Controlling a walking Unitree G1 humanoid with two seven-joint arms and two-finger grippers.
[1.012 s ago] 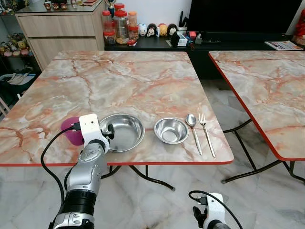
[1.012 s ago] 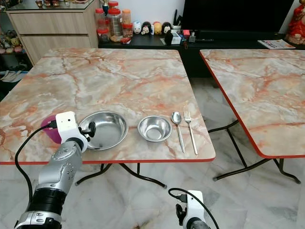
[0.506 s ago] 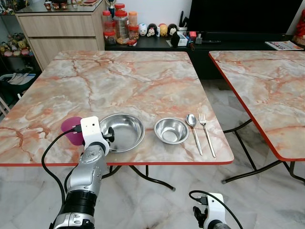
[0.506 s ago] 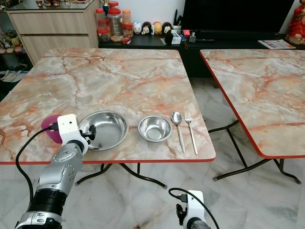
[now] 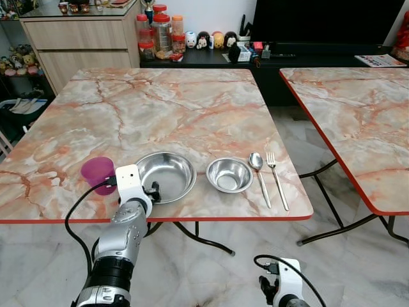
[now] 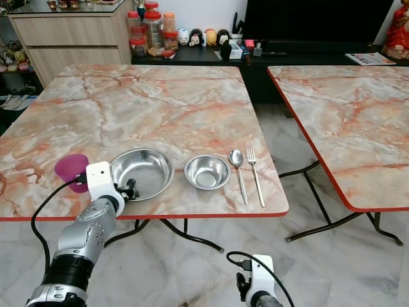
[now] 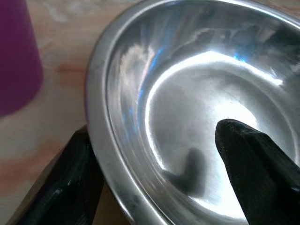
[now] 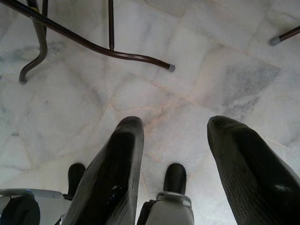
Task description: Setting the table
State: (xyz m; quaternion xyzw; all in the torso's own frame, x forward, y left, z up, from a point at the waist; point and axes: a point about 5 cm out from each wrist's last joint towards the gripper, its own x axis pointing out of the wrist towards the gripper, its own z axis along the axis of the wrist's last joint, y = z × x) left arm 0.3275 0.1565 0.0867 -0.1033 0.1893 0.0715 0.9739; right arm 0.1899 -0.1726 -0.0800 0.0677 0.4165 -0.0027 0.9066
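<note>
I need to grab the large steel bowl by its rim point(image 5: 142, 167) point(image 7: 101, 112) next with my left gripper. Then I can carry it over to set the other marble table.
A large steel bowl point(image 5: 169, 173) sits near the front edge of the marble table point(image 5: 160, 102). To its right lie a small steel bowl point(image 5: 229, 174), a spoon point(image 5: 259, 171) and a fork point(image 5: 277, 178). A purple cup point(image 5: 97, 173) stands left of the large bowl. My left gripper point(image 5: 153, 190) is open at that bowl's near-left rim. In the left wrist view, one of its fingers point(image 7: 253, 168) is inside the bowl point(image 7: 197, 108) and the other is outside the rim. My right gripper point(image 8: 173, 140) hangs open over the floor.
A second marble table point(image 5: 358, 109) stands to the right across a gap of tiled floor. Behind are a wooden cabinet point(image 5: 83, 38) and a low dark shelf with jars point(image 5: 160, 32) and small figures. The table's legs point(image 5: 204, 240) splay out below its front edge.
My left arm has come down toward the tabletop and a little right, uncovering the purple cup. The large bowl has shifted slightly right. The right arm is still.
</note>
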